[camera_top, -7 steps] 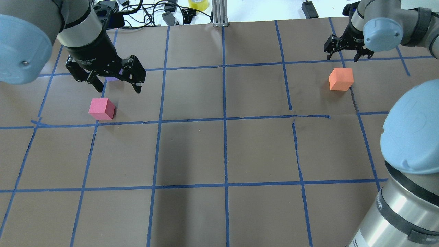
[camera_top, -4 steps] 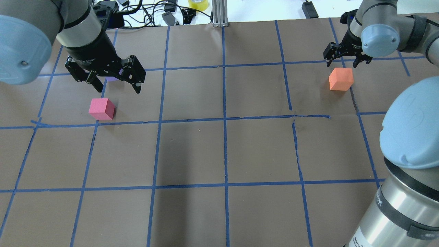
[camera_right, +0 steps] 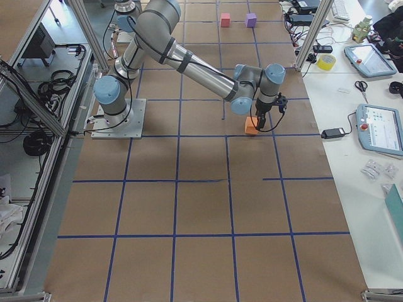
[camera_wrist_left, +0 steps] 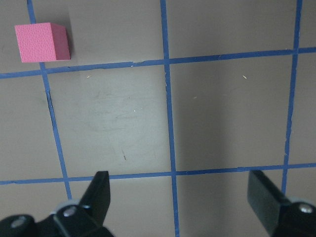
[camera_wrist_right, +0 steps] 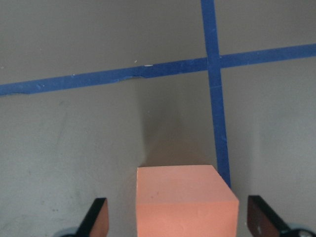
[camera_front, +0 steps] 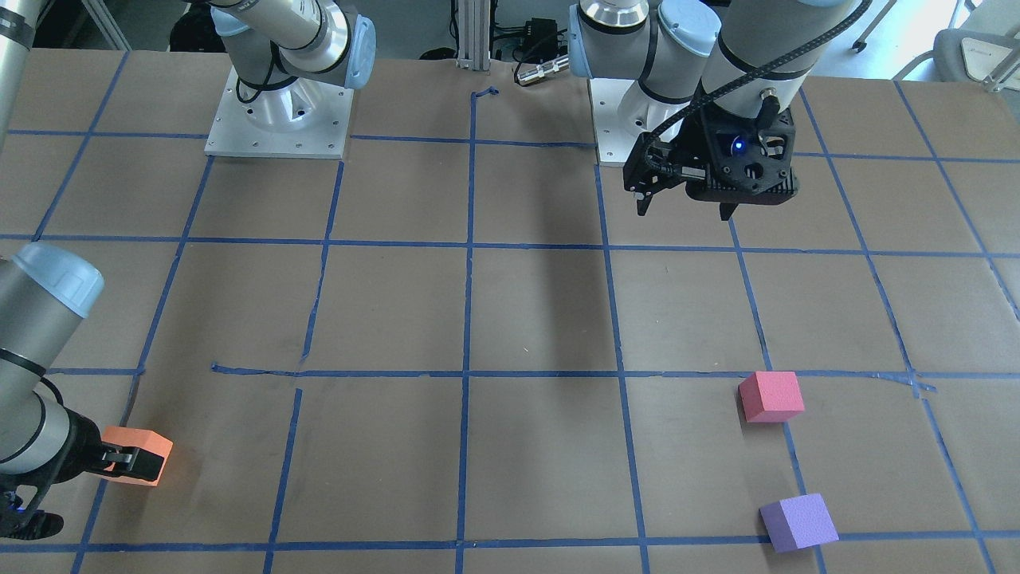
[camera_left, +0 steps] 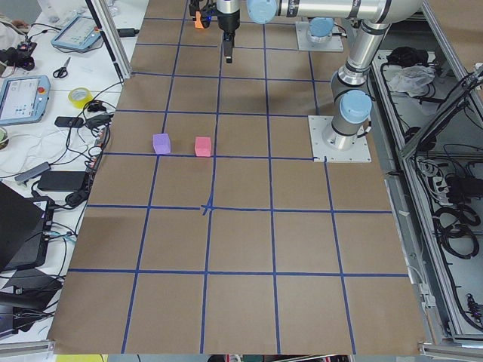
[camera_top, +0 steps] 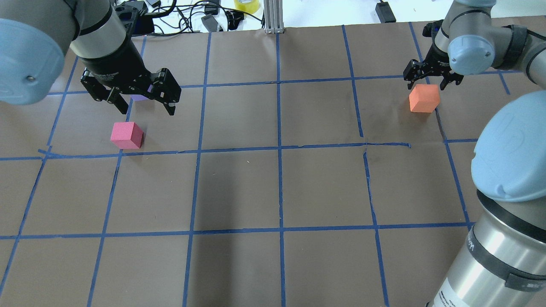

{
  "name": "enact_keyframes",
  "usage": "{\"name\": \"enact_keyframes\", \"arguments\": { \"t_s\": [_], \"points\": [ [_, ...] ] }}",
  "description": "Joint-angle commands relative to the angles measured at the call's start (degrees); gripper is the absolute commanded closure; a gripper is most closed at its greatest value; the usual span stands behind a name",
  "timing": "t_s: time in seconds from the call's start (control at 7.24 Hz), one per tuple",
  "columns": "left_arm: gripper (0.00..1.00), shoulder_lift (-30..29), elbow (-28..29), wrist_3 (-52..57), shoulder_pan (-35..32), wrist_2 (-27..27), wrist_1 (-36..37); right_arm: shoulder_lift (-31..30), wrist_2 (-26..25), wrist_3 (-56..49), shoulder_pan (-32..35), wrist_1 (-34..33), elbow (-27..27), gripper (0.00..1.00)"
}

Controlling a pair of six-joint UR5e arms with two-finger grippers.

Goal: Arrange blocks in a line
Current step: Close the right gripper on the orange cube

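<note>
To line the blocks up, my right gripper needs to grab the orange block (camera_front: 139, 442) (camera_wrist_right: 185, 200) by its opposite side faces.
The orange block (camera_top: 424, 98) sits at the far right of the table. My right gripper (camera_top: 426, 85) is open and low over it, one finger on each side; the right wrist view shows the block (camera_wrist_right: 185, 200) between the fingers (camera_wrist_right: 96, 219) with gaps on both sides. The pinkish-red block (camera_top: 126, 135) sits at the far left. The purple block (camera_front: 798, 522) sits just beyond it, mostly hidden in the overhead view by my left gripper (camera_top: 147, 108). That gripper is open, empty and raised well above the table (camera_front: 685, 211).
Blue tape lines (camera_top: 279, 149) form a grid on the brown table cover. An aluminium post (camera_top: 273, 17), cables and a yellow tape roll (camera_top: 246, 5) lie along the far edge. The arm bases (camera_front: 279, 119) stand on the robot's side.
My right gripper has moved down and closer to the orange block, now straddling it. The left arm and the blocks have not moved.
</note>
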Motion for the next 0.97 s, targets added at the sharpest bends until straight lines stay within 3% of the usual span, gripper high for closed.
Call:
{"name": "enact_keyframes", "arguments": {
  "t_s": [0.0,0.41,0.55,0.83],
  "points": [
    [0.0,0.0,0.02,0.04,-0.03,0.0,0.01,1.21,-0.1,-0.5,-0.12,-0.01,0.6,0.13],
    [0.0,0.0,-0.06,0.04,-0.03,0.0,0.01,1.4,-1.85,-0.5,-0.03,0.34,0.34,0.52],
    [0.0,0.09,-0.06,0.04,-0.03,0.0,0.01,1.22,-1.86,-0.5,-0.03,0.51,0.16,0.57],
    [0.0,0.0,0.02,0.04,0.06,0.0,0.01,0.35,1.37,-0.24,4.41,1.13,-0.63,0.57]
  ]
}}
